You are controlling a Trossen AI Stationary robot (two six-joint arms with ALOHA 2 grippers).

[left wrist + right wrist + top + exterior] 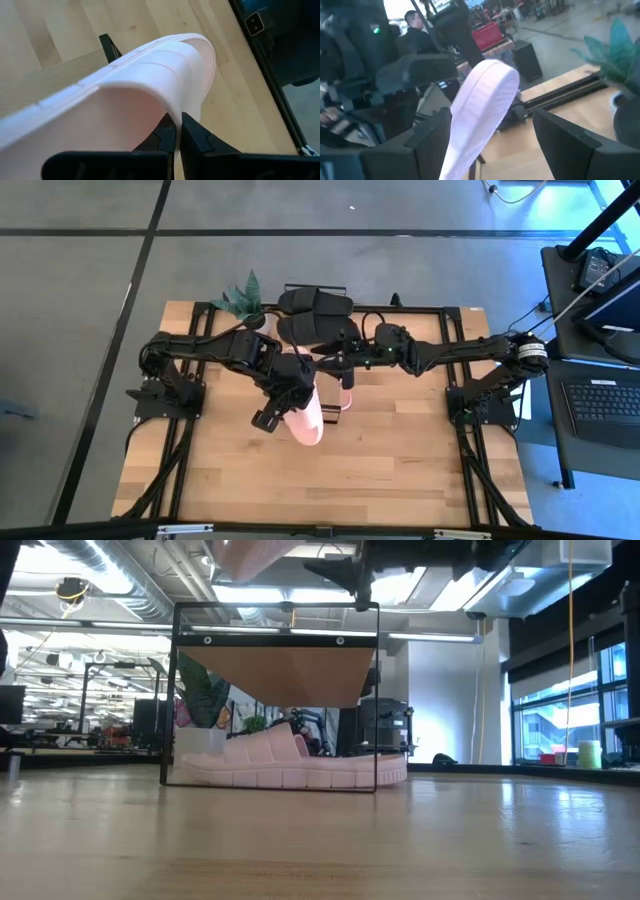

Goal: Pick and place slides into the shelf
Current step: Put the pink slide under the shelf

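The pink slide needs to go over and into the shelf, so my right gripper will next grab it by its sole (482, 105).
A light pink slide (308, 420) hangs over the middle of the table with my left gripper (178, 131) shut on it. My right gripper (490, 125) reaches in level from the table's right. It is open, with one finger on either side of that slide and no touch that I can see. The shelf (290, 675) stands on the table, and more pink slides (290, 765) lie on the table under its top board. A pair of black slides (313, 315) lies toward the far edge. My left gripper pinches the edge of the pink slide's wide strap (172, 112) between its two fingers. The fingers come from above, slanting steeply down. The slide is lifted clear of the table and the shelf and runs on away from the fingers.
A green plant (240, 300) stands at the far edge, left of the black slides. Black metal frames (470, 410) carry the arms at both sides of the table. Bare wood (330, 480) lies toward the near edge. A desk with a laptop (600, 400) stands to the right.
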